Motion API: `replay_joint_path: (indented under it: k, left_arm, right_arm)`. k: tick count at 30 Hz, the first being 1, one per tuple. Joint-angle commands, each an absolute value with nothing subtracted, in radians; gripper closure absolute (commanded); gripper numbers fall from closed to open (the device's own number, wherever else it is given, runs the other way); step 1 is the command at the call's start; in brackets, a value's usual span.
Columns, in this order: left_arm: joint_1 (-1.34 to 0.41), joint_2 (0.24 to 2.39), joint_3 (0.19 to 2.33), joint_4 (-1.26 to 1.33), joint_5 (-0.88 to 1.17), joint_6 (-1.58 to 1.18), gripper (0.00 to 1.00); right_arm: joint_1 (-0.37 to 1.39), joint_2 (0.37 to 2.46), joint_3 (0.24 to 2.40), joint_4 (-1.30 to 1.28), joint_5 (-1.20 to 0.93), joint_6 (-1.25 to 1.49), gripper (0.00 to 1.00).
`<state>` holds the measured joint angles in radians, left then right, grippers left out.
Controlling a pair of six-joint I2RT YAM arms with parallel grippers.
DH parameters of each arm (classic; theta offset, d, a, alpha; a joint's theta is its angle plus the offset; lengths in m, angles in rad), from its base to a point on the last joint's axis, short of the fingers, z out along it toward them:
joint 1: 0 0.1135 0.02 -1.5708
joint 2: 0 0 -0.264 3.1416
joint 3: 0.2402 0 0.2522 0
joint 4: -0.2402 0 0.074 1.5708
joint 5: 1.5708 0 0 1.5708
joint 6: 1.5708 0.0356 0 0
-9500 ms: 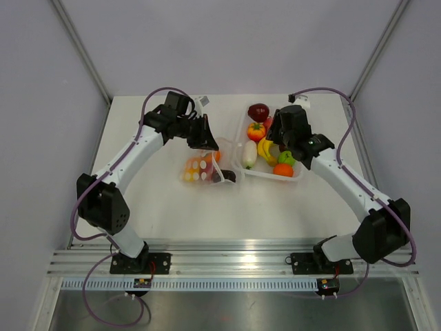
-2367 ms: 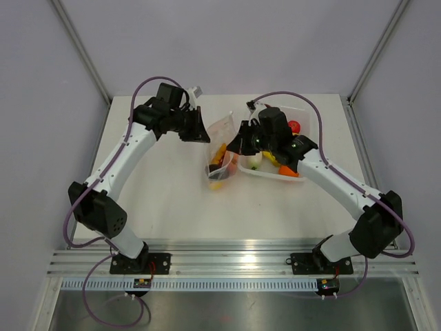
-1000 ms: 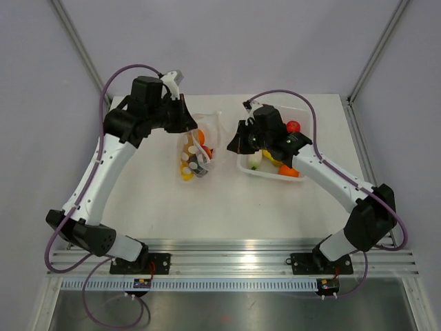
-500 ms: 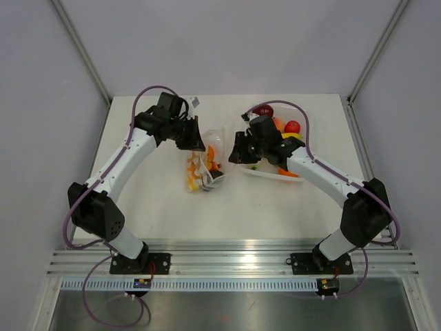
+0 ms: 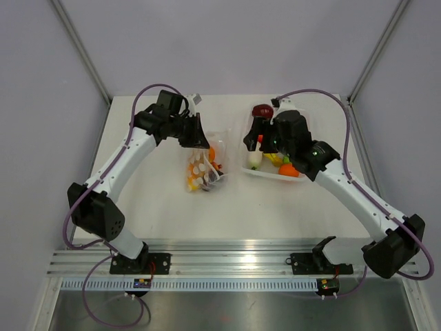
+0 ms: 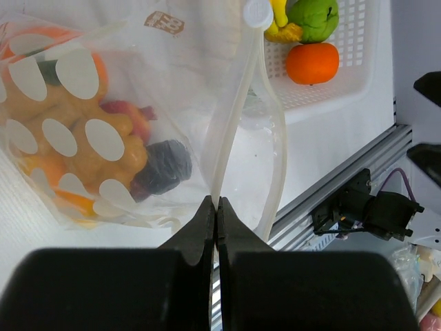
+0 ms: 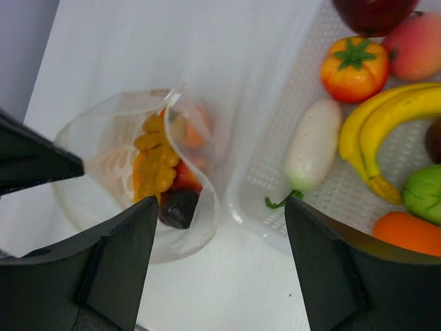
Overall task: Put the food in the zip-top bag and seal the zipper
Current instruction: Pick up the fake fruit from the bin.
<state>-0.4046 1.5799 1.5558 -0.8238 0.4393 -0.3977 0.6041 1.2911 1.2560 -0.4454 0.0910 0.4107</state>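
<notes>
My right gripper grabs the bananas near their joined end next, and the curved length stays free to enter the zip-top bag.
The zip-top bag rests on the table left of centre, see-through with white blotches, its mouth lifted. It holds food: yellow, orange, red and a dark purple piece. My left gripper is shut on the bag's mouth strip, the zipper, with the strip pinched between the fingertips. My right gripper is open and holds nothing. It hangs over the tray's left side. More food lies in the tray: bananas, a tomato and a white radish.
The white mesh tray stands right of the bag and also holds a dark red apple, a green fruit and an orange piece. The aluminium rail runs along the near table edge.
My right gripper has opened and drawn back to the right, from the bag's mouth toward the tray. My left arm came down from its raised pose a second ago, still gripping the bag.
</notes>
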Motion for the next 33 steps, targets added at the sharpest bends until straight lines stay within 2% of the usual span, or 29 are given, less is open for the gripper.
replay_joint_path:
  k: [1, 6, 13, 15, 19, 23, 25, 26, 28, 33]
  left_arm:
    - [-0.402, 1.58, 1.624, -0.77, 0.497, -0.417, 1.0]
    - [-0.42, 1.606, 1.69, -0.782, 0.508, -0.417, 1.0]
    - [-0.448, 1.623, 1.701, -0.781, 0.526, -0.419, 1.0]
    - [-0.448, 1.621, 1.692, -0.779, 0.523, -0.417, 1.0]
    - [-0.448, 1.618, 1.666, -0.776, 0.528, -0.414, 1.0]
    - [-0.448, 1.611, 1.632, -0.759, 0.534, -0.419, 1.0]
    - [-0.448, 1.609, 1.626, -0.756, 0.535, -0.42, 1.0]
    - [-0.448, 1.608, 1.621, -0.753, 0.537, -0.422, 1.0]
    - [-0.448, 1.608, 1.62, -0.753, 0.535, -0.422, 1.0]
    - [-0.448, 1.601, 1.611, -0.752, 0.538, -0.423, 1.0]
  right_arm:
    - [0.525, 1.278, 1.22, -0.431, 0.155, 0.405, 0.19]
    - [0.399, 1.379, 1.212, -0.436, 0.092, 0.374, 0.18]
    - [0.376, 1.511, 1.233, -0.426, 0.117, 0.342, 0.19]
    - [0.373, 1.557, 1.238, -0.417, 0.121, 0.33, 0.24]
    - [0.359, 1.63, 1.264, -0.408, 0.121, 0.321, 0.26]
    - [0.338, 1.706, 1.292, -0.396, 0.107, 0.334, 0.23]
    - [0.334, 1.733, 1.319, -0.397, 0.101, 0.341, 0.17]
    - [0.331, 1.759, 1.33, -0.399, 0.095, 0.348, 0.1]
    - [0.331, 1.796, 1.357, -0.403, 0.098, 0.365, 0.07]
    - [0.331, 1.858, 1.402, -0.402, 0.13, 0.393, 0.12]
